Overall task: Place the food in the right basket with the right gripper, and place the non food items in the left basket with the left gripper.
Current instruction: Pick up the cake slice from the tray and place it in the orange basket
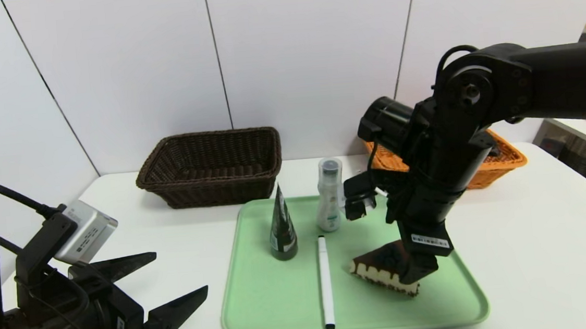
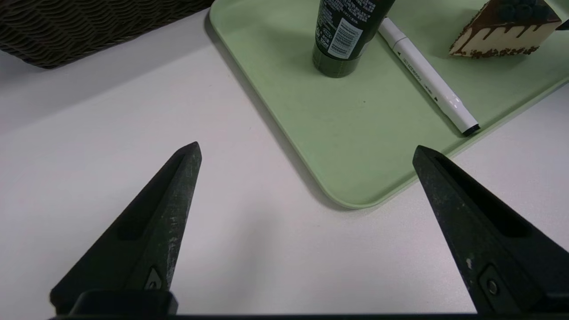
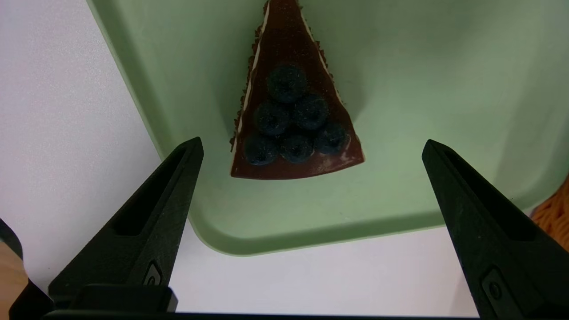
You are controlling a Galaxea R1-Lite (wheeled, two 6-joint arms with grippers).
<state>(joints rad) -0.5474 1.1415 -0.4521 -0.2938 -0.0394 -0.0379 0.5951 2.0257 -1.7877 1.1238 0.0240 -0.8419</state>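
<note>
My right gripper next needs to take hold of the cake slice by its wide blueberry-topped end (image 3: pixel 296 133), so that the food can go in the orange right basket.
A chocolate cake slice (image 1: pixel 380 272) topped with blueberries lies on the green tray (image 1: pixel 272 302), near its right front. My right gripper (image 1: pixel 414 275) hangs just above the slice, open, with nothing between its fingers. From the right wrist the cake (image 3: pixel 293 111) lies just ahead of the open right gripper (image 3: pixel 312 143). A dark green tube (image 1: pixel 282 228), a clear bottle (image 1: pixel 328 195) and a white marker (image 1: pixel 325 282) are also on the tray. My left gripper (image 1: pixel 180 272) rests open and empty over the table, left of the tray.
The dark brown left basket (image 1: pixel 209 166) stands behind the tray's left corner. The orange right basket (image 1: pixel 502 161) sits at the back right, partly hidden by my right arm. A white wall runs close behind the table.
</note>
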